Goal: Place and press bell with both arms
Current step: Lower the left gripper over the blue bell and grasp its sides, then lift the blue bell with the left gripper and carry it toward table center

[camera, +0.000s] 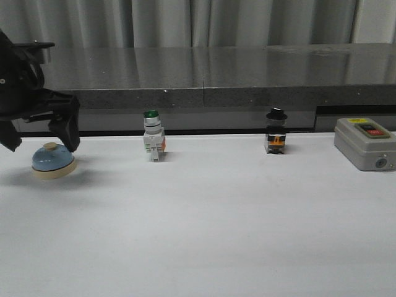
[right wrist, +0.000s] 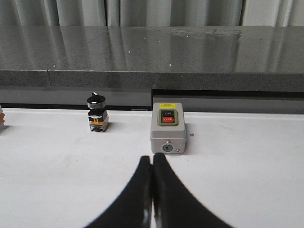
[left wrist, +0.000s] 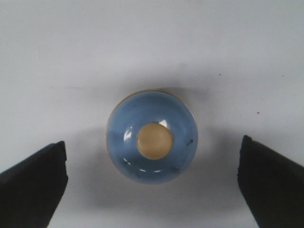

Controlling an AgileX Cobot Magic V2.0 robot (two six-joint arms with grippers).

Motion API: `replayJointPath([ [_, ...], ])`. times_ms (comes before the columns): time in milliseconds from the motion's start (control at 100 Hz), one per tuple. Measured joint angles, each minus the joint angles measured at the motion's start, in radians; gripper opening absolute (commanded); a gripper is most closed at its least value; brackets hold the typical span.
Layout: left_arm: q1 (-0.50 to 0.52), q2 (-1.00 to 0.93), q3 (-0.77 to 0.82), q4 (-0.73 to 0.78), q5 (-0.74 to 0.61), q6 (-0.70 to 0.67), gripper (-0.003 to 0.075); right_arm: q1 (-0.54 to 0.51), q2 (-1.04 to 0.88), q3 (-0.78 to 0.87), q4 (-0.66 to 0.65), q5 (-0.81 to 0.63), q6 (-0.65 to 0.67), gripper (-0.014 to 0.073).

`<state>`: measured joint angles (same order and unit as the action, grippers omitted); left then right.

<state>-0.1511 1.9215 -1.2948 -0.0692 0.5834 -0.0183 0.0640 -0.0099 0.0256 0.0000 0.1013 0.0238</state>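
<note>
My left gripper's fingers are still up by the cream button, above the blue dome's sides, so my left gripper lowers next, then closes on the bell.
The light-blue dome bell with a cream base and cream button stands at the far left of the white table. My left gripper hangs open right above it, one finger on each side, not touching. In the left wrist view the bell lies between the two dark fingers, with wide gaps on both sides. My right gripper is shut and empty, well above the table and pointing at a grey switch box. The right arm does not show in the front view.
A green-capped white push-button switch stands left of the middle. A black-knobbed switch stands right of the middle, also in the right wrist view. The grey ON/OFF switch box sits at the far right. A dark ledge runs behind.
</note>
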Motion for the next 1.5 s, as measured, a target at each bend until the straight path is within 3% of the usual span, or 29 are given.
replayJointPath([
  [550, 0.000, 0.109, -0.041, 0.001, -0.044, 0.000, 0.0684, 0.000, 0.000, 0.000, 0.000, 0.000, 0.000, -0.0069],
  [640, 0.000, 0.109, -0.041, 0.001, -0.052, 0.000, 0.0606, 0.000, 0.000, 0.000, 0.000, 0.000, 0.000, -0.0069],
  [810, 0.000, 0.109, -0.043, 0.001, -0.056, 0.000, 0.0302, 0.000, 0.000, 0.000, 0.000, 0.000, 0.000, -0.0069],
  [930, 0.000, 0.109, -0.043, 0.001, -0.056, 0.000, 0.0175, 0.000, 0.000, 0.000, 0.000, 0.000, 0.000, -0.0069],
  [1220, 0.000, 0.085, -0.045, 0.001, -0.024, 0.000, 0.0150, 0.000, 0.000, 0.000, 0.000, 0.000, 0.000, -0.0069],
  [1500, -0.058, -0.093, -0.045, 0.001, 0.042, 0.000, 0.0146, 0.000, 0.000, 0.000, 0.000, 0.000, 0.000, -0.0069],
])
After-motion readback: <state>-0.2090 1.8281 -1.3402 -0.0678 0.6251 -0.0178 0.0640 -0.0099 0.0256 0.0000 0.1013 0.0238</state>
